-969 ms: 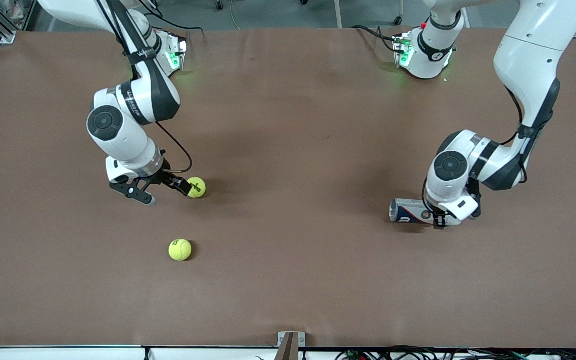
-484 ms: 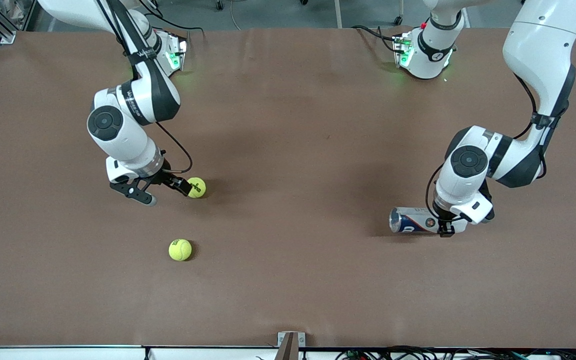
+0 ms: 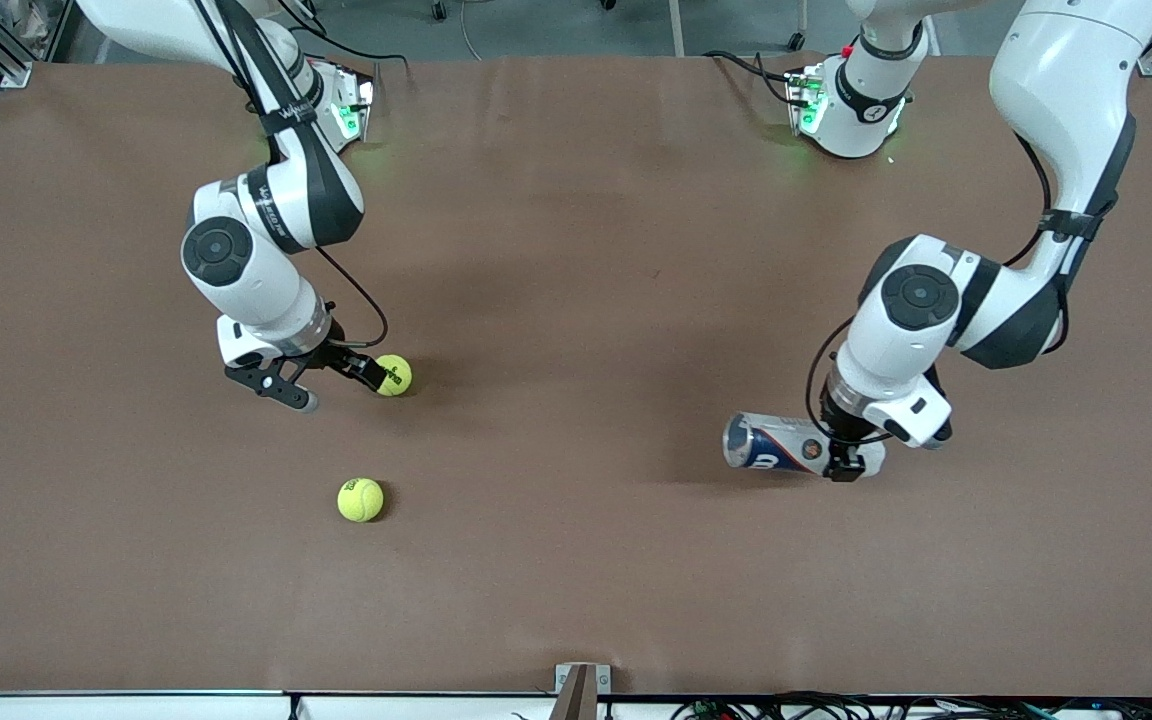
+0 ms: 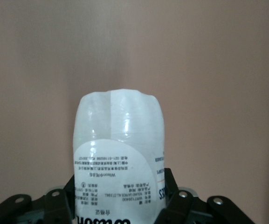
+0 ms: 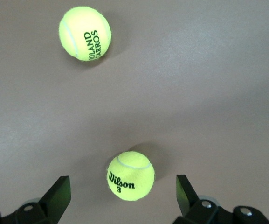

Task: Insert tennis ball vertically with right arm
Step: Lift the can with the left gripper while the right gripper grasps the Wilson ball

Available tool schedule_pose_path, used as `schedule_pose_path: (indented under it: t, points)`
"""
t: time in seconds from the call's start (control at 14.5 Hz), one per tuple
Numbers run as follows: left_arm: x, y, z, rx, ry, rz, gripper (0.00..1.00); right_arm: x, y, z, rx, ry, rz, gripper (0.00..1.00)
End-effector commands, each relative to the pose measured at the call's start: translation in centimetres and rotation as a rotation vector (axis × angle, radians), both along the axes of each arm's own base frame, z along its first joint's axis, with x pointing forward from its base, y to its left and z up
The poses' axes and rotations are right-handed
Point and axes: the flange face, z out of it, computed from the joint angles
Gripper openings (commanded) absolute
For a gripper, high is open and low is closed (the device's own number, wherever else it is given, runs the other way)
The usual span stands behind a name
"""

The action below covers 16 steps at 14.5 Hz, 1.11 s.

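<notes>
My right gripper is going to hold the Wilson ball (image 3: 360,499) by its round sides next, to put the tennis ball vertically into the clear can (image 3: 774,447).
Two yellow tennis balls lie on the brown table. The Wilson ball (image 3: 360,499) (image 5: 130,175) is farther from the front camera. The Roland Garros ball (image 3: 394,375) (image 5: 85,33) lies nearer to it. My right gripper (image 3: 326,385) (image 5: 121,186) hangs open above the table, and its wrist view shows the Wilson ball below, between the two fingers, untouched. My left gripper (image 3: 841,462) (image 4: 120,196) is shut on a clear tennis ball can (image 3: 774,447) (image 4: 120,149) with a white and blue label. It holds the can almost level above the table at the left arm's end.
The brown table (image 3: 576,250) stretches between the two arms. Both arm bases (image 3: 846,110) stand along its edge farthest from the front camera. A small bracket (image 3: 577,688) sits at the nearest edge.
The left arm has carried the can toward the right arm's end of the table and lifted it higher. The right gripper and both balls have hardly moved.
</notes>
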Motion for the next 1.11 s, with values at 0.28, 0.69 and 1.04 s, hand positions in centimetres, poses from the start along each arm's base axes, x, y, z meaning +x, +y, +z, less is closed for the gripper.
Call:
schedule_pose_path:
  t: [0.28, 0.69, 1.04]
  points:
    - [-0.6, -1.8, 2.1, -0.115, 0.032, -0.019, 0.7, -2.1, 2.4, -6.2, 0.003, 0.001, -0.05, 1.0]
    - [-1.1, -3.0, 2.6, -0.167, 0.063, -0.002, 0.69, -3.0, 2.4, -9.6, -0.017, 0.036, -0.048, 1.0]
    - [-0.4, -2.8, 3.0, -0.173, 0.045, -0.041, 0.71, -3.5, 2.5, -10.0, -0.024, 0.052, -0.044, 0.76]
